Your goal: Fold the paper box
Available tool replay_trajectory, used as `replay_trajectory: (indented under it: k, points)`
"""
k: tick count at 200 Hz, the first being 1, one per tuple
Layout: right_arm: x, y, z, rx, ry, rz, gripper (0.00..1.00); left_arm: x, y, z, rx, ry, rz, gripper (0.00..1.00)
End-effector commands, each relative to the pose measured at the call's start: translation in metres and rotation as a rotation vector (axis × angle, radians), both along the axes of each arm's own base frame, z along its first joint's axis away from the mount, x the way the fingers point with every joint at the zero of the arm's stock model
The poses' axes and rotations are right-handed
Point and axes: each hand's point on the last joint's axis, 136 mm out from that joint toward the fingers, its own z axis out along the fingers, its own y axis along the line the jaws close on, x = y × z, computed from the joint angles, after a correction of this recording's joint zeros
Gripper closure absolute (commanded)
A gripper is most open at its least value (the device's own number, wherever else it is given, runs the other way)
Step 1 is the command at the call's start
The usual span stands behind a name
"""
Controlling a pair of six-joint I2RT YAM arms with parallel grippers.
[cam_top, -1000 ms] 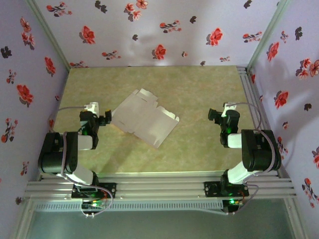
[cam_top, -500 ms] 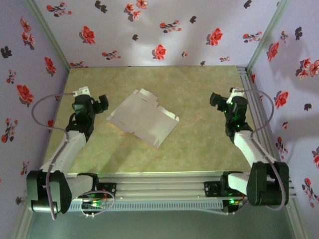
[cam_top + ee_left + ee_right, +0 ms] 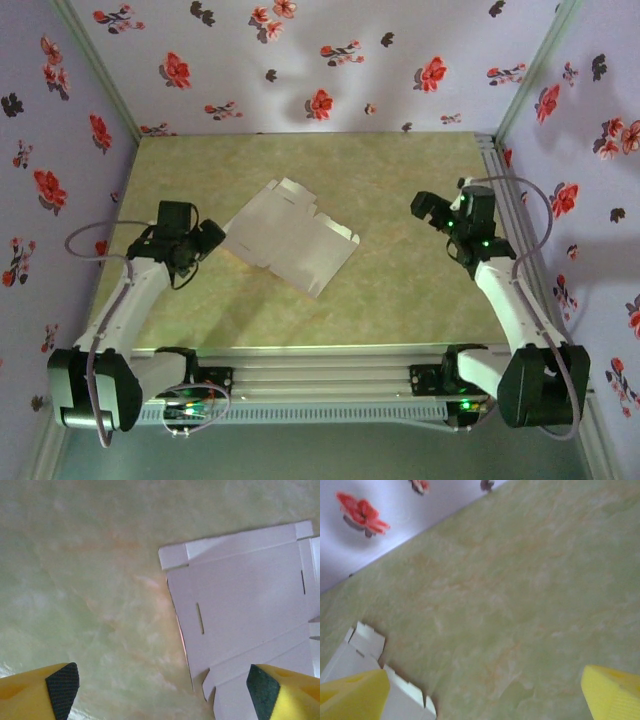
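The paper box's end flap must stay free for my right gripper to fold, so my left gripper should next pinch the paper box's slotted side edge (image 3: 249,209) (image 3: 187,629).
The paper box (image 3: 290,236) lies flat and unfolded on the green table, pale grey-white face up, with notched tabs along its edges. My left gripper (image 3: 208,238) hovers at the sheet's left corner, jaws wide apart with nothing between them. In the left wrist view the paper box (image 3: 245,605) fills the right side, a thin pink edge showing, and one fingertip (image 3: 262,680) hangs over its near tab. My right gripper (image 3: 428,208) stands open well right of the sheet. The right wrist view catches the paper box's far corner (image 3: 365,645) at lower left.
The marbled green table (image 3: 400,290) is walled by floral panels on three sides. An aluminium rail (image 3: 500,190) runs along the right edge, and slotted rails (image 3: 320,375) cross the front by the arm bases.
The left arm has swung toward the front and a little right, bringing its gripper to the sheet's left corner, jaws narrowing slightly. The right arm stretched out and shifted a little left. The sheet has not moved.
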Motion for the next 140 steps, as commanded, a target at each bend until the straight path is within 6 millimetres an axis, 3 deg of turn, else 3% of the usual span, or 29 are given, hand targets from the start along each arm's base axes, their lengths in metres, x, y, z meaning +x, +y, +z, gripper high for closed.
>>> replay_trajectory:
  k: [1, 35, 71, 140]
  points:
    - [-0.014, 0.019, -0.021, 0.028, 0.084, 0.053, 0.01, -0.011, -0.013, -0.008, -0.105, 0.093, 0.067, 0.16]
    - [-0.020, 0.042, -0.033, 0.036, 0.114, 0.125, 0.01, -0.009, -0.022, -0.020, -0.163, 0.103, 0.122, 0.28]
    - [-0.029, 0.064, -0.036, 0.049, 0.103, 0.202, 0.01, 0.002, -0.035, -0.029, -0.204, 0.106, 0.112, 0.33]
    - [-0.045, 0.071, -0.044, 0.029, 0.121, 0.237, 0.01, 0.027, -0.052, -0.045, -0.212, 0.125, 0.059, 0.45]
